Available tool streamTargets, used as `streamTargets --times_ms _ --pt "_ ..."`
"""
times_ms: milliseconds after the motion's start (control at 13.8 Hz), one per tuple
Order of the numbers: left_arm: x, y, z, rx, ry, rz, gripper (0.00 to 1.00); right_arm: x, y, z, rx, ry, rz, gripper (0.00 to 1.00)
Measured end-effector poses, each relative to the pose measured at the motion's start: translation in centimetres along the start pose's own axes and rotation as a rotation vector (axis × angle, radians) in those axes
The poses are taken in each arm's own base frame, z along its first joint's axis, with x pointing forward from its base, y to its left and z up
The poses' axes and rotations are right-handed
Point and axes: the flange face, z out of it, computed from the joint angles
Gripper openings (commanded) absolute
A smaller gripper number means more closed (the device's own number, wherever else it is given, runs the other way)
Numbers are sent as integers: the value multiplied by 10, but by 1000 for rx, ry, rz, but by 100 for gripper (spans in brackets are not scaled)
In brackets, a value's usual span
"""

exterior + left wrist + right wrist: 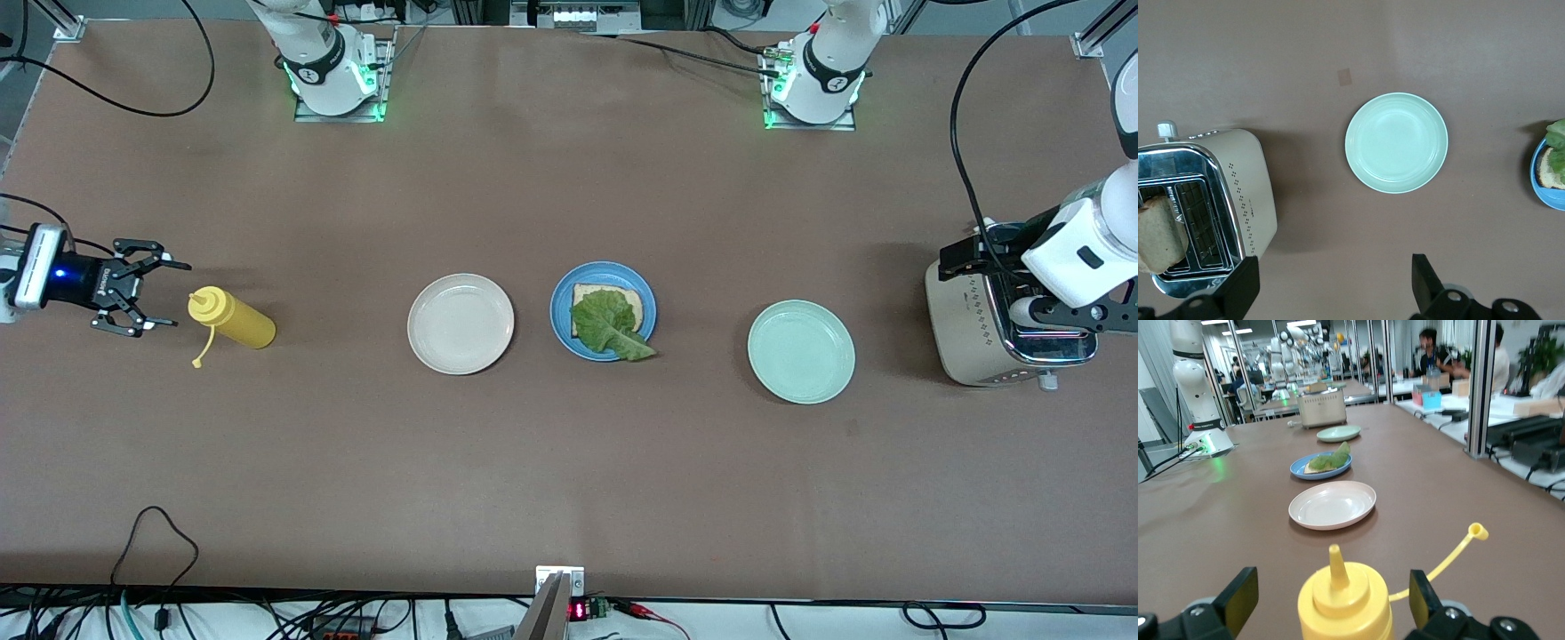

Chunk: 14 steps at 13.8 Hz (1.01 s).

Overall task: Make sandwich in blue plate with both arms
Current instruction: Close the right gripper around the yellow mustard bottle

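Note:
My right gripper grabs the bottle by its round body (1346, 629) next, and the yellow squeeze bottle's nozzle (1338, 571) stays free to dress the sandwich.
The blue plate (560, 324) lies at mid-table and holds one toasted bread slice (587, 293) with a green lettuce leaf (609, 324) on top. The plate also shows in the right wrist view (1298, 472) and at the edge of the left wrist view (1538, 185). A second bread slice (1158, 230) sticks up from the toaster (1245, 187). My left gripper (1335, 283) is open and empty, up over the toaster's (969, 329) side toward the mint plate (965, 258). My right gripper (173, 294) is open and empty, low and just left of a standing yellow squeeze bottle (236, 322).
A cream-white plate (460, 323) lies between the bottle and the blue plate. A mint-green plate (801, 351) lies between the blue plate and the toaster. In the right wrist view the bottle (1345, 600) stands upright in front of the cream plate (1331, 505).

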Motion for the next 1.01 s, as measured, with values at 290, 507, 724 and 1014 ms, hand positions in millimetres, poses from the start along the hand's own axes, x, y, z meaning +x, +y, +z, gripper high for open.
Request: streamTargets --times_ms 290,507,724,1014 --pt "0 0 0 -1 -1 0 100 -58 1 25 5 91 -53 100" --pt "-3 2 2 -14 -24 1 100 -85 6 34 1 126 -72 100" --pt "-3 2 2 -16 -30 1 100 -98 9 45 7 151 -80 100" --pt "-4 1 2 -17 -32 0 100 -104 17 75 10 206 -93 94"
